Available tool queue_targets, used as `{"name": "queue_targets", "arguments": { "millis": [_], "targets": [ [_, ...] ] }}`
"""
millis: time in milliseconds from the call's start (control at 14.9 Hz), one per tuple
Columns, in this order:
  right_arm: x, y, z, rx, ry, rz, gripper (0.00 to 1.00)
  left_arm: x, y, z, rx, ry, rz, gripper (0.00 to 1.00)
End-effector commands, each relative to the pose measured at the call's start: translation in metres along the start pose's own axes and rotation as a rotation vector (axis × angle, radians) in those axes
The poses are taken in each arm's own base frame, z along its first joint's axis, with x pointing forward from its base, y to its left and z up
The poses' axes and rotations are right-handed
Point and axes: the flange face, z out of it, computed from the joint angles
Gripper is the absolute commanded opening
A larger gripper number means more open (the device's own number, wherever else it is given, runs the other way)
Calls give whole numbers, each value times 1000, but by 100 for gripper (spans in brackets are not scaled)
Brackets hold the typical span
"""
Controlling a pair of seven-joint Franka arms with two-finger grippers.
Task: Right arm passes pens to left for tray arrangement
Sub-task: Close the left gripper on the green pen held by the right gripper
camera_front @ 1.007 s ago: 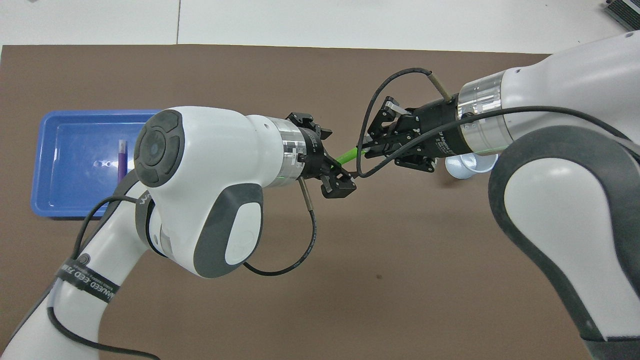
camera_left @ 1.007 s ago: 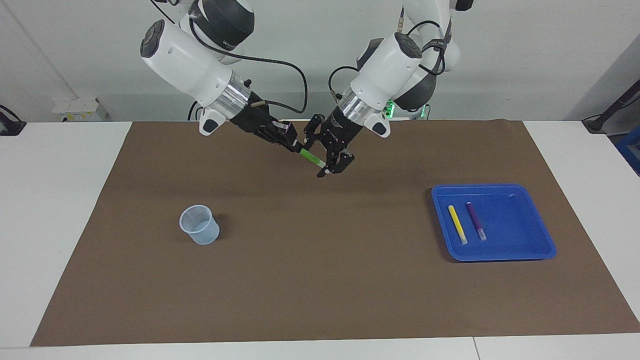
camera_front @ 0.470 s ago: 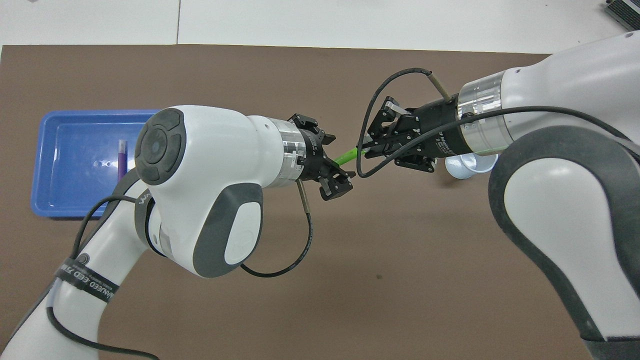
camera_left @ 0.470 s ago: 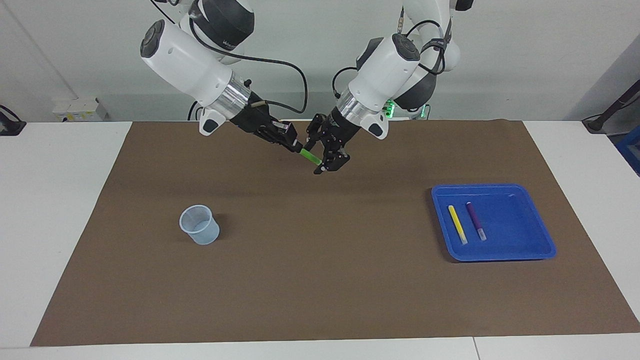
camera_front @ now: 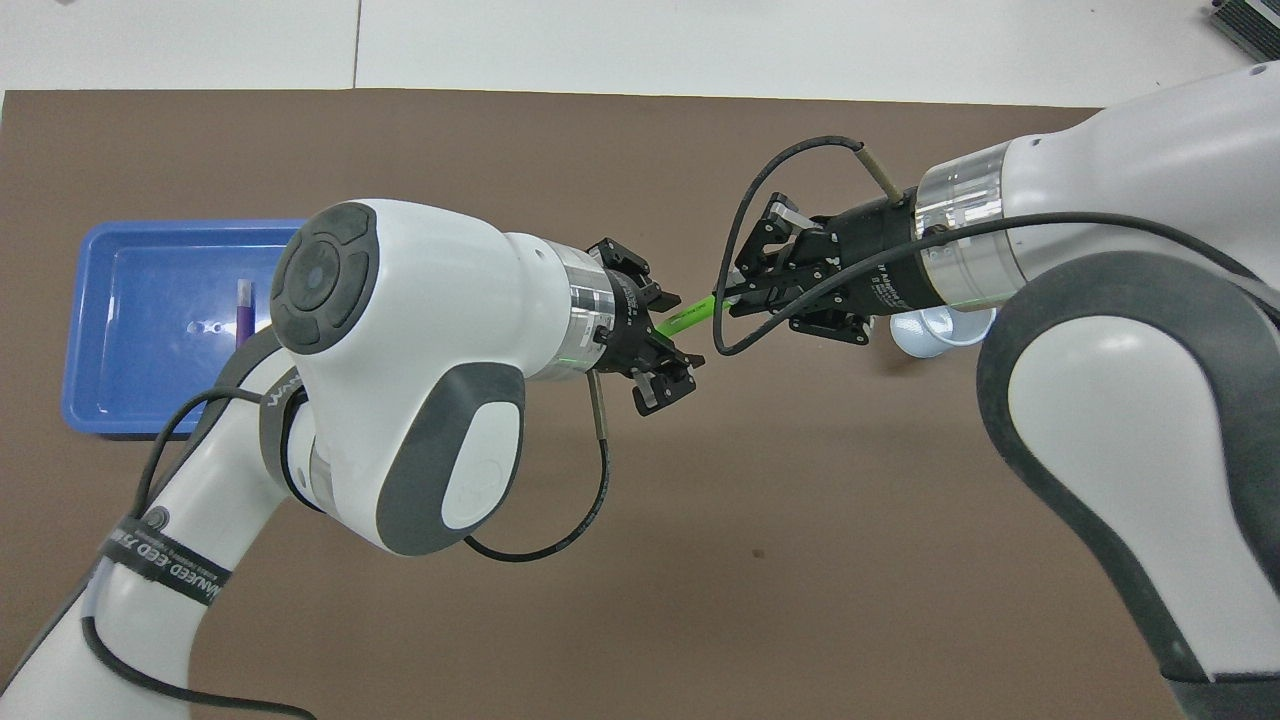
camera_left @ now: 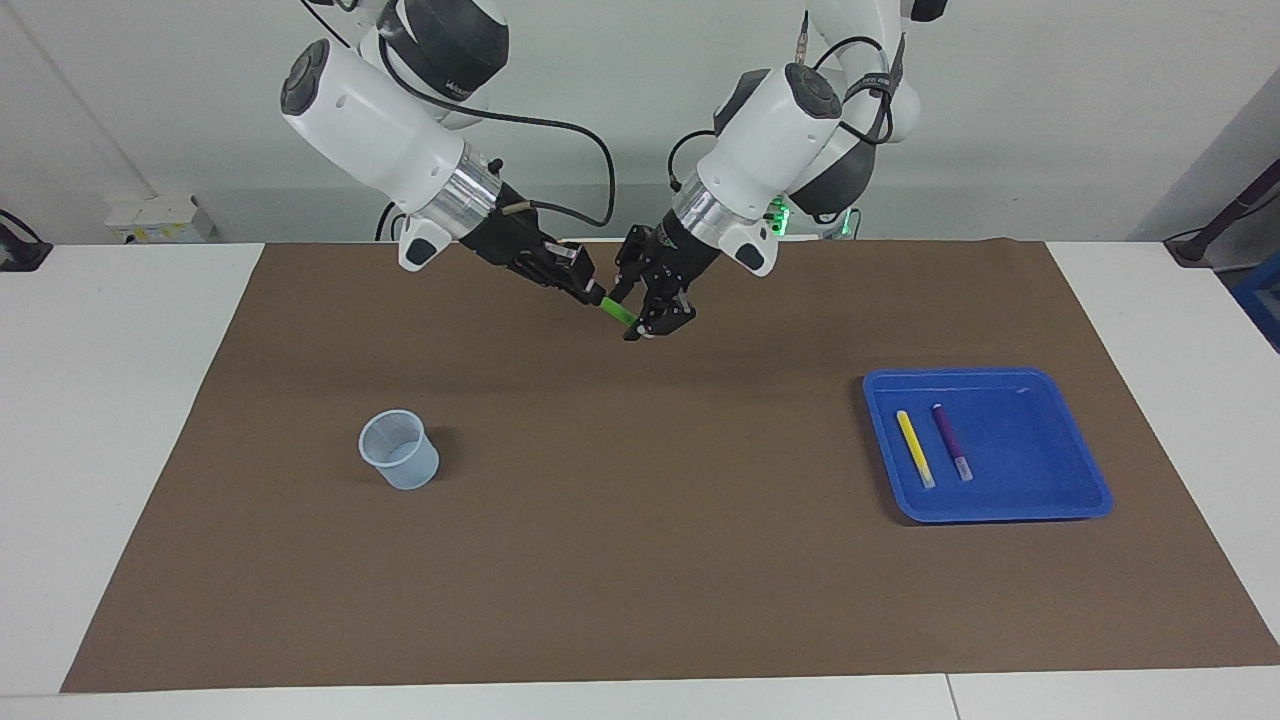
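The left gripper grabs the loose end of the green pen (camera_front: 690, 315) next, since the right gripper's fingers already wrap around the pen's opposite end.
My right gripper (camera_left: 598, 298) (camera_front: 722, 300) is shut on one end of the green pen (camera_left: 618, 311) (camera_front: 690, 315) and holds it in the air over the mat's middle. My left gripper (camera_left: 650, 325) (camera_front: 668, 340) is at the pen's free end, its jaws open and standing close on either side of it. The blue tray (camera_left: 1000, 374) (camera_front: 90, 330) lies toward the left arm's end of the table. The yellow pen (camera_left: 915, 448) and the purple pen (camera_left: 951, 442) (camera_front: 243, 310) lie side by side in it. In the overhead view the left arm hides the yellow pen.
A translucent pale-blue cup (camera_left: 399, 450) (camera_front: 940, 335) stands upright toward the right arm's end. A brown mat (camera_left: 640, 560) covers most of the white table. Both arms meet above the middle of the mat.
My left gripper has slid up along the green pen toward the right gripper, and its jaws have narrowed around the pen. The right arm has held still.
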Motion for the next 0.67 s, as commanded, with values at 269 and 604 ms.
{"name": "queue_targets", "arguments": {
  "millis": [269,604],
  "targets": [
    [-2,4,0,15,1,-18,0,-2,-3,-6,6,16,69,7],
    [-2,4,0,14,0,-23,0,-10,-4,-17,-8,-1,82,0]
  ]
}}
